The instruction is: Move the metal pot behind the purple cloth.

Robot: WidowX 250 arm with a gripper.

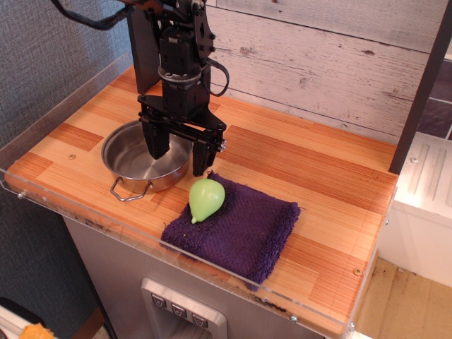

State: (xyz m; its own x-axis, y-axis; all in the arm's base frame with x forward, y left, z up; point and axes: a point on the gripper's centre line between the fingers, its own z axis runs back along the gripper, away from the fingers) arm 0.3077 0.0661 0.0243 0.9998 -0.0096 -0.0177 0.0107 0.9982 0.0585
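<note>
The pot's round body [145, 164] is wider than the gripper's open fingers, so the gripper should next grab the pot's thin rim [190, 153] beside the cloth to move the pot.
The metal pot [134, 164] sits on the wooden counter at the left, shiny, with a wire loop handle toward the front. The purple cloth [240, 226] lies to its right near the front edge, with a light green pear-shaped object [205, 198] on its left corner. My gripper [179, 157] is open and hangs over the pot's right rim: the left finger is inside the pot, the right finger is outside it, close to the cloth's back-left corner. The pot's far handle is hidden behind the gripper.
A clear acrylic rim [141, 236] runs along the counter's front and left edges. A whitewashed plank wall [318, 63] stands behind. A dark post [424, 85] and a white unit [424, 198] stand at the right.
</note>
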